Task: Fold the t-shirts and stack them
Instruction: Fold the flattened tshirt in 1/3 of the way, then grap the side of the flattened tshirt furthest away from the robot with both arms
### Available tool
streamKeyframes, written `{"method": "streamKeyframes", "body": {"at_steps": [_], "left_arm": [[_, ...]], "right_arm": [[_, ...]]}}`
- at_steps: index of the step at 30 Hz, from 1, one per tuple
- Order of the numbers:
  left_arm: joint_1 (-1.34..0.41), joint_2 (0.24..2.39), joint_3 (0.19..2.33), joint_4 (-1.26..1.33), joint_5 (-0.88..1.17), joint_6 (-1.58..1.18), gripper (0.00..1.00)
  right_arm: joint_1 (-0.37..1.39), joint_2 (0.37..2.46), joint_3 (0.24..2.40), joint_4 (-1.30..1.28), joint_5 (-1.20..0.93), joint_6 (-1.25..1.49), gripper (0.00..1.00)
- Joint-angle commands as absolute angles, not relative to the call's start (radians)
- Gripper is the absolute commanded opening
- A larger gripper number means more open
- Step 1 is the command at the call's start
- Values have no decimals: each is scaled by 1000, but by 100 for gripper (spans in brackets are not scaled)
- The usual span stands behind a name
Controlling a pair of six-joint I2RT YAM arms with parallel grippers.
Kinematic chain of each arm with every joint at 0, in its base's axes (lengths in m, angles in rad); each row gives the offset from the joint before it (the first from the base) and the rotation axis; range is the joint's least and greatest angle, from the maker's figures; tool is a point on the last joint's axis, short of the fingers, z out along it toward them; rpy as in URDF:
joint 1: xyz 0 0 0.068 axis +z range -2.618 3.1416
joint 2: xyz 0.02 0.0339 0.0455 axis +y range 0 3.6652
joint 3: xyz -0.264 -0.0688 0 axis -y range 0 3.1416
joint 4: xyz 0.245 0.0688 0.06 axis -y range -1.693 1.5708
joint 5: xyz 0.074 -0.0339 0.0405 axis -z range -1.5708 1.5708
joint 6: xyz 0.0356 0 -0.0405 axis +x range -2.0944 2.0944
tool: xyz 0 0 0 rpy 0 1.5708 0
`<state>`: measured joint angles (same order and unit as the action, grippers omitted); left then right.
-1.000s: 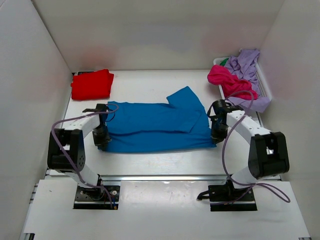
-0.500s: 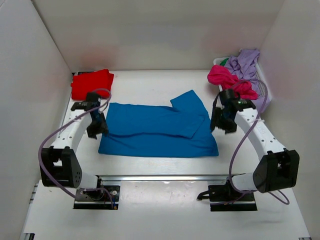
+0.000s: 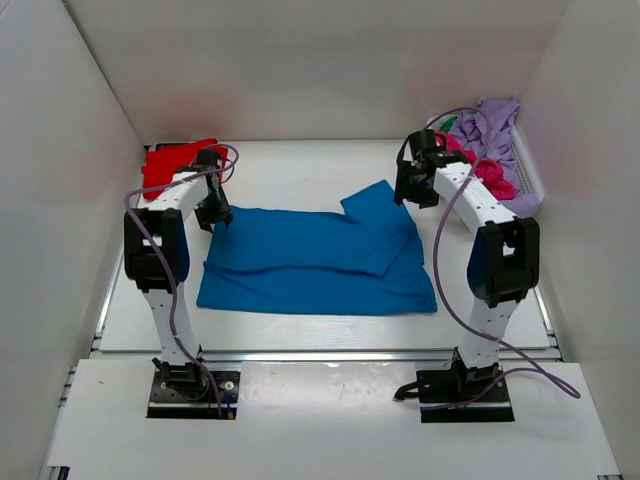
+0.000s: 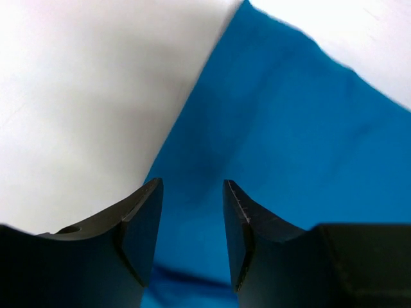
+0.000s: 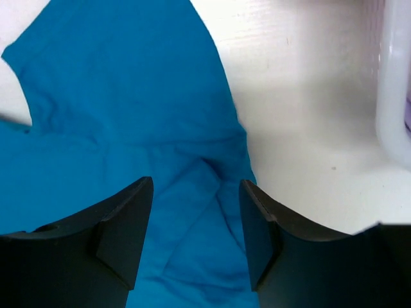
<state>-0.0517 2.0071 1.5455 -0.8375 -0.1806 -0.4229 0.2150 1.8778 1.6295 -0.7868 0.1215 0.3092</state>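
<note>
I will next grab the blue t-shirt's far left corner [image 3: 233, 210] [image 4: 246, 18] with my left gripper, away from the sleeve flap, to fold the t-shirt's far edge toward my base.
A bright blue t-shirt [image 3: 320, 258] lies folded lengthwise across the middle of the table, one sleeve flap pointing to the back right. A folded red t-shirt [image 3: 168, 167] rests at the back left. Magenta [image 3: 492, 172] and lilac [image 3: 492, 128] t-shirts are heaped in the basket at the back right. My left gripper [image 3: 217, 213] hovers open over the blue shirt's back left corner [image 4: 270, 122], holding nothing. Over the sleeve flap [image 5: 128, 96], my right gripper [image 3: 412, 190] is open and empty too.
The white slatted basket [image 3: 528, 170] stands against the right wall; its rim [image 5: 392, 96] shows in the right wrist view. White walls close in the table on the left, back and right. Purple cables loop off both arms.
Both grippers opened and let go of the blue shirt at its front corners, then rose and swung back to its far corners. The shirt now lies flat.
</note>
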Motion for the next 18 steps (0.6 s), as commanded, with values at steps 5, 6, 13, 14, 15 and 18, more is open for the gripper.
{"method": "streamKeyframes", "body": {"at_steps": [5, 6, 13, 14, 15, 18], "left_arm": [[-43, 2069, 1669, -726, -226, -437, 55], [-40, 2081, 1684, -713, -218, -439, 55], [-41, 2220, 1882, -768, -229, -433, 57], [-46, 2253, 1919, -779, -238, -431, 56], [-46, 2284, 1954, -794, -235, -433, 56], [-45, 2348, 2046, -845, -222, -433, 56]], "right_arm": [[210, 1956, 1758, -719, 115, 256, 54], [207, 1963, 1767, -713, 120, 256, 54], [212, 2074, 1899, -758, 107, 247, 54], [213, 2092, 1917, -756, 113, 245, 54], [212, 2101, 1933, -759, 114, 247, 54], [207, 2120, 1957, -750, 92, 255, 54]]}}
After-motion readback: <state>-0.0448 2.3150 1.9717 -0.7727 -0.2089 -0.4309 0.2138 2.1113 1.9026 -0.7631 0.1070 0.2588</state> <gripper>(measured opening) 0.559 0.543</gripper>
